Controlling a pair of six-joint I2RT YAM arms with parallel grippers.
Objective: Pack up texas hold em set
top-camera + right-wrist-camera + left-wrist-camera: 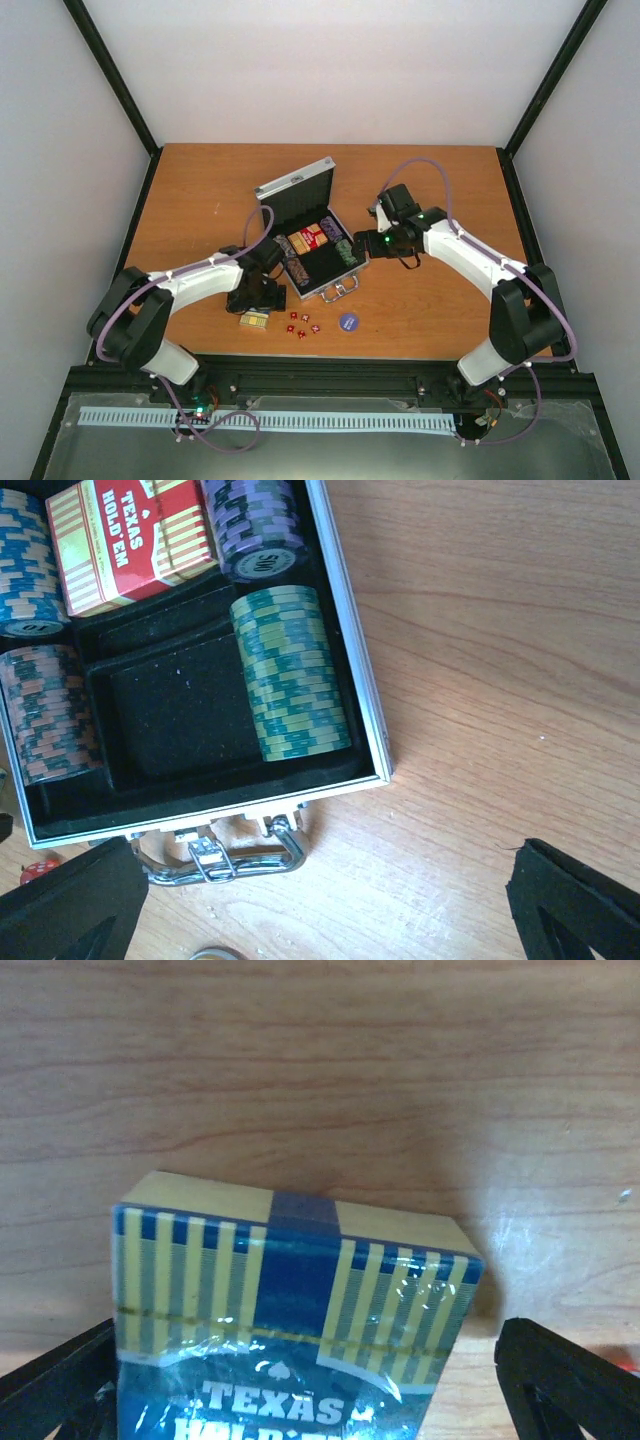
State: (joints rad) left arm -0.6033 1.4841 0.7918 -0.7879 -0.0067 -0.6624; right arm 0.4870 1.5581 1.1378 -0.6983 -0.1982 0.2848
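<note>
I should pack the blue and yellow card box flat into the case's empty slot (322, 265), so I should grab the box with my left gripper by its opposite side edges, with the bottom of the box free.
The silver case (345, 275) lies open mid-table, its lid (297, 195) raised. Inside are a red card box (130, 540) and green (290, 675), purple (255, 530), blue (25, 570) and orange-brown (50, 715) chip stacks. A blue and yellow card box (290, 1300) lies on the wood in front of the case. My left gripper (310, 1390) is open, with one finger on each side of that box and a clear gap only at the right side. My right gripper (320, 910) is open over bare wood by the case's handle (225, 855).
Several tiny red dice (301, 325) and a blue-purple disc (348, 322) lie near the front edge, right of the blue card box (254, 321). One die (38, 870) shows beside the right gripper's left finger. A black frame borders the table.
</note>
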